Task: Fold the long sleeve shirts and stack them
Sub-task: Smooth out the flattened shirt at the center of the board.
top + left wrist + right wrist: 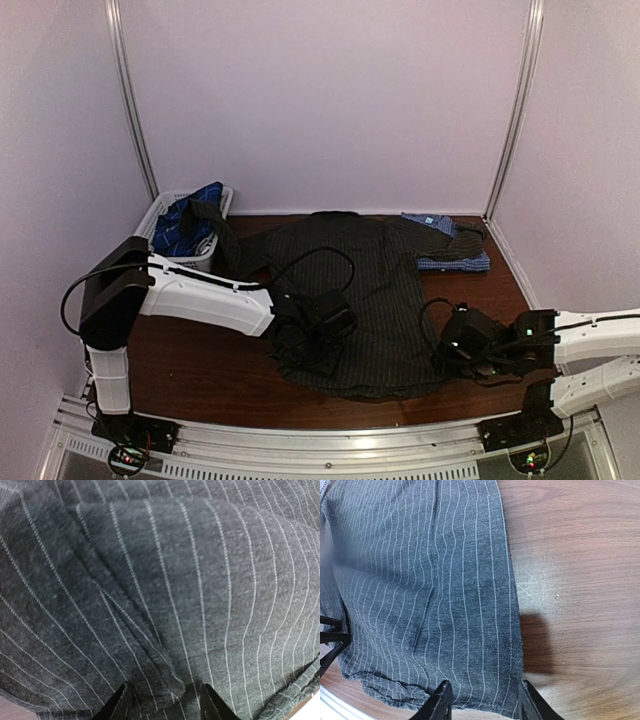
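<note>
I should grab the pinstriped shirt's raised fold (324, 366) (167, 692) near the hem with my left gripper next. Then I can pull that bunched side out flat for folding.
The charcoal-black pinstriped shirt (365, 290) lies spread flat in the middle of the table, collar at the far side. My left gripper (316, 334) is low over its near left part. In the left wrist view the jaws (165, 707) stand apart with a raised fold of pinstriped cloth (165, 605) between them. My right gripper (452, 356) is at the shirt's near right edge. In the right wrist view it (484, 705) is open over the hem (470, 630). The blue-and-white check shirt (447, 246) lies folded at the back right. The navy plaid shirt (190, 226) lies in the basket.
The white mesh basket (160, 212) stands at the back left against the wall. Bare brown table (200, 370) shows to the near left of the shirt and to the right of the hem (580, 580). Pale walls close in the back and sides.
</note>
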### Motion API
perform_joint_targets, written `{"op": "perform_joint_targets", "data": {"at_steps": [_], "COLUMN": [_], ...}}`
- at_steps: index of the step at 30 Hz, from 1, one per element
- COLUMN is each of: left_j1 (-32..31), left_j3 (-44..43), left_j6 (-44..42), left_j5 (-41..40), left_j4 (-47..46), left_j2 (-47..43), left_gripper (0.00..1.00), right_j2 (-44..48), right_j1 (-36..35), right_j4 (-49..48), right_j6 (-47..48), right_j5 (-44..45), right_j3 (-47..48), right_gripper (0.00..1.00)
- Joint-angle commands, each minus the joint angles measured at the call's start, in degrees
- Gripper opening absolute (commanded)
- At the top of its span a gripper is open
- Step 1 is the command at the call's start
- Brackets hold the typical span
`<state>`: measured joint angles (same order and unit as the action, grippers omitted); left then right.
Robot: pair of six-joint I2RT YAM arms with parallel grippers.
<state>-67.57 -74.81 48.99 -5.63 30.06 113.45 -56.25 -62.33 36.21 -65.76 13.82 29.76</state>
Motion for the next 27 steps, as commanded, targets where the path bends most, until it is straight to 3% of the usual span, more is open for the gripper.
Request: {"op": "perform_joint_targets", "data": {"at_steps": [1,4,10,16,27], "left_j1": [-0.28,-0.28,-0.28,-0.28,-0.28], "left_j3": [-3.6,-3.92,-2.79,-1.72,8.18], "left_j6": [-1.29,-1.04,-0.4,0.56,6.43], "left_j5": [-2.25,-3.35,-5.05,-8.14,-9.43], "left_j4": [-0.25,0.09,0.8,2.35,1.56], "left_j2": [2.42,3.38,2.8,-2.1,-14.98], "left_gripper": [0.48,0.42,0.17,0.01,0.0], "right_j2": [-1.23,-1.69,-2.17,-3.8,-4.01], "right_j1": [-0.25,-0.28,-0.25,-0.26,-0.26], "right_j4": [-1.24,-1.98,-2.69,-3.35,-1.0], "right_j6": [1.14,1.24,1.52,2.25,1.66], "right_j5": [1.87,1.86,1.92,1.8,2.75], "right_j3": [1.04,0.99,0.89,1.56,1.74], "right_gripper": [0.46,0.46,0.46,0.46,0.47]}}
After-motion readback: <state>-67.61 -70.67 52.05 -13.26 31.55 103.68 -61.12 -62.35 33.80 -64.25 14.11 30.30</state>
